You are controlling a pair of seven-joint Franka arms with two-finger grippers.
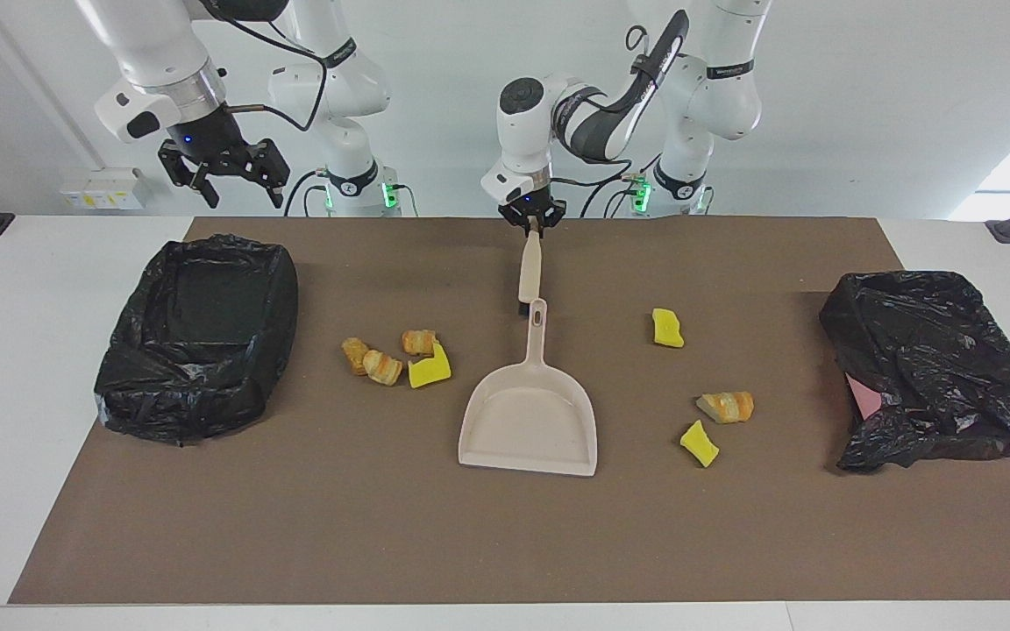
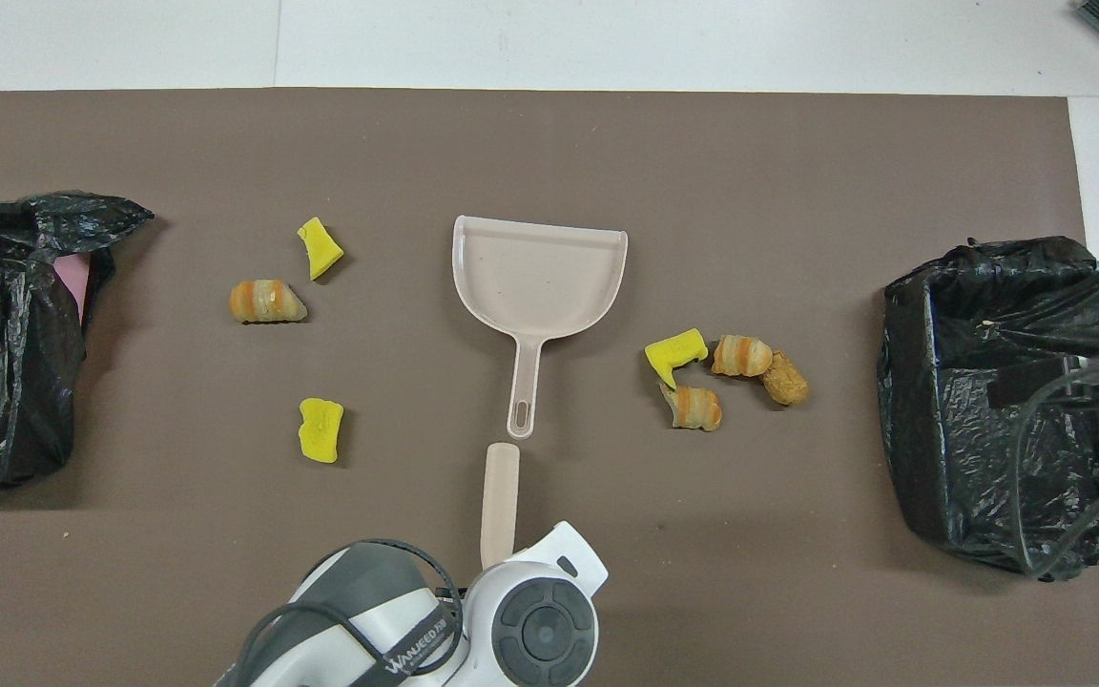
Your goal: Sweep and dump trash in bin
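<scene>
My right gripper grabs the beige dustpan by its handle next, to carry the swept trash to the bin.
My left gripper is shut on the handle of a beige brush, which lies level along the mat, bristles down, just nearer the robots than the handle tip of the beige dustpan. In the overhead view the left wrist hides the grip on the brush. The dustpan lies flat mid-mat. Several pieces of trash cluster beside it toward the right arm's end. A yellow wedge, a striped chunk and another yellow wedge lie toward the left arm's end. My right gripper hangs open over the black-lined bin.
The open bin sits at the right arm's end of the brown mat. A crumpled black bag over a pink box sits at the left arm's end. Bare mat stretches away from the robots past the dustpan.
</scene>
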